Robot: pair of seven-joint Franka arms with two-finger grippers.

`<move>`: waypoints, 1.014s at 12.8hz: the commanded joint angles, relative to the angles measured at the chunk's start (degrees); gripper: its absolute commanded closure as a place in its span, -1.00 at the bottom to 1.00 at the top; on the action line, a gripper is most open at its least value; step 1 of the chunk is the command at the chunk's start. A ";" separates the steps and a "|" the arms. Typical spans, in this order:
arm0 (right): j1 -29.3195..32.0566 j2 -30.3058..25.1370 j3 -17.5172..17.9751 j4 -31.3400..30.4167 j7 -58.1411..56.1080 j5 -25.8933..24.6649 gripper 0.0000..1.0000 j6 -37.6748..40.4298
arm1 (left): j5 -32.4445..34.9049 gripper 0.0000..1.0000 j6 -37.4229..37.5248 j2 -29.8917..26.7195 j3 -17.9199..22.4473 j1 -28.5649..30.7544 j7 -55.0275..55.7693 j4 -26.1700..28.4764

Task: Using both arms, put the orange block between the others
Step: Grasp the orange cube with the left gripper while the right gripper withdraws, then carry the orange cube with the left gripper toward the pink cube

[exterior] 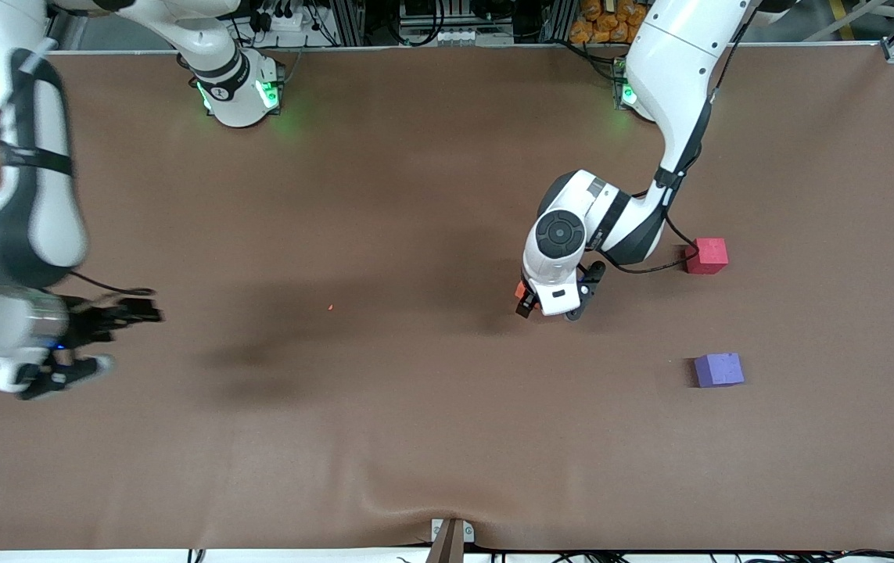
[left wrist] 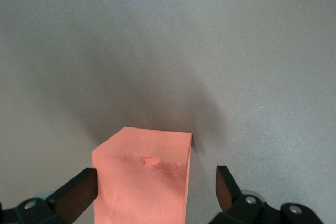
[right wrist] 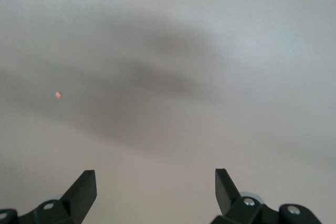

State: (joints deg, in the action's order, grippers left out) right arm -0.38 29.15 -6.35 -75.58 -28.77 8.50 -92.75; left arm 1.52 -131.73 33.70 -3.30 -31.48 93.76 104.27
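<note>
My left gripper will next grab the orange block's opposite sides, so that it can place the orange block (exterior: 521, 291) between the pinkish-red cube and the purple cube (exterior: 719, 369).
The orange block (left wrist: 140, 192) sits on the table between the fingers of my left gripper (left wrist: 156, 174), which is open around it: one finger is against a side, the other stands off with a gap. From the front only a sliver of the orange block (exterior: 521, 291) shows beside the left gripper (exterior: 550, 310). The others are a pinkish-red cube (exterior: 707, 256) and a purple cube (exterior: 719, 369), both toward the left arm's end, the purple one nearer the front camera. My right gripper (right wrist: 156, 179) is open and holds nothing; this right gripper (exterior: 134, 338) hangs at the right arm's end.
A tiny orange crumb (exterior: 331, 306) lies on the brown table (exterior: 415, 438) between the two grippers; the crumb (right wrist: 58, 95) also shows in the right wrist view. A cable loops from the left arm close to the pinkish-red cube.
</note>
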 commanded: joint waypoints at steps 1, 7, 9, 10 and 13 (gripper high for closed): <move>4.59 -2.51 2.40 -1.24 -4.02 -2.00 -1.00 0.20 | 1.56 -1.00 -1.08 0.41 0.31 -0.86 1.69 0.15; 4.52 -6.02 2.31 -0.98 3.40 -4.54 -1.00 2.38 | 3.13 -1.00 3.49 -1.17 0.31 -1.56 1.60 0.06; 3.64 -8.57 2.40 -0.53 10.19 -6.21 -1.00 6.51 | 3.23 -1.00 5.68 -2.05 0.31 -1.21 0.99 -0.38; 2.42 -9.80 2.40 -0.53 11.26 -6.56 -1.00 7.66 | 3.23 -1.00 6.13 -2.14 0.31 -1.21 0.90 -0.29; 1.26 -12.18 2.05 0.51 11.63 -6.83 -1.00 12.05 | 3.31 -1.00 6.22 -1.53 0.31 -1.56 0.90 -0.29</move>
State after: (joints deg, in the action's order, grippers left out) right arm 1.47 18.88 -4.31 -75.23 -18.40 3.19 -82.73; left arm 3.23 -126.49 32.56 -3.27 -32.41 93.76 103.66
